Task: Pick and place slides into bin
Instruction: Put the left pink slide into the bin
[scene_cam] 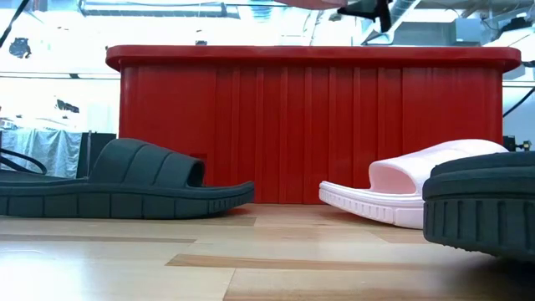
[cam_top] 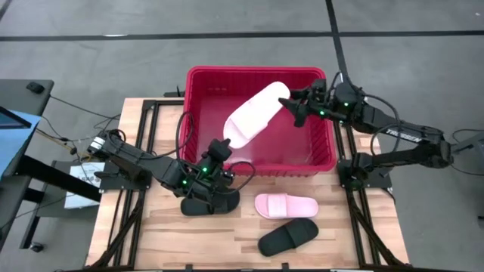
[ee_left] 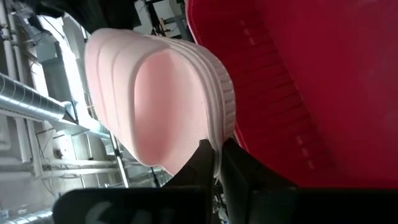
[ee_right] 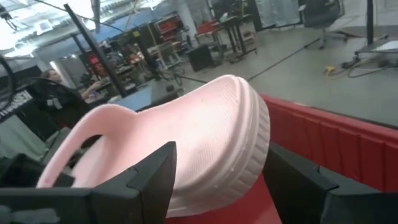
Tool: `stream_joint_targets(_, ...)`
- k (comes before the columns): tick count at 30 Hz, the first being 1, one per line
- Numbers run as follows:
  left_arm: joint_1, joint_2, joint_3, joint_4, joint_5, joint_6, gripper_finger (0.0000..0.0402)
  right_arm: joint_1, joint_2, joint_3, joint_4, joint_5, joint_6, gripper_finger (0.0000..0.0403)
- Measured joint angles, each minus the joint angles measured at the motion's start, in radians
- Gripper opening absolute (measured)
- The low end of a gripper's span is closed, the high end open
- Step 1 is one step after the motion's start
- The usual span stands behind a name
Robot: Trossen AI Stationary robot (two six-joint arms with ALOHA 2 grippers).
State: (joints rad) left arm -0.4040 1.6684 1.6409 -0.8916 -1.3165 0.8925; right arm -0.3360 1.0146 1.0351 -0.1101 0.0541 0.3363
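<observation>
My right gripper takes hold of the pale pink slide by the thick rim of its sole (cam_top: pixel 281 94) (ee_right: pixel 239 143) next, to get the slide into the red bin.
A pale pink slide (cam_top: pixel 257 113) hangs slanted over the red bin (cam_top: pixel 198 75), with my left gripper (cam_top: pixel 224 145) shut on its near end. My right gripper (cam_top: pixel 296 112) is open at the slide's far end (ee_right: pixel 242 124), one finger on each side of it. On the table in front of the bin lie a second pink slide (cam_top: pixel 286 205), sole down, a black slide (cam_top: pixel 287 236) nearer the front edge, and another black slide (cam_top: pixel 206 204) under my left arm. My left gripper pinches the thick rim of the sole (ee_left: pixel 219 140) at the slide's near end between its two fingers, coming level from the table's near left. The slide is lifted clear and reaches away from the fingers across the bin's opening. My right gripper: I cannot tell whether its fingers (ee_right: pixel 155 177) touch the slide.
The bin's near wall (scene_cam: pixel 309 125) stands tall behind the slides on the table. Black frame rails (cam_top: pixel 151 128) run along both sides of the wooden tabletop. Bare wood lies at the near left (cam_top: pixel 151 242).
</observation>
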Motion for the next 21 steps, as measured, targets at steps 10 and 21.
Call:
stream_joint_targets(10,-0.001,0.0,0.0,-0.001,0.006,-0.006,0.0,-0.008,0.001,0.0,0.055,-0.046,-0.059,0.0077)
stream_joint_targets(21,0.0,0.0,-0.001,0.031,0.079,-0.026,0.0016,-0.005,-0.022,0.0,0.063,-0.061,-0.135,0.0038)
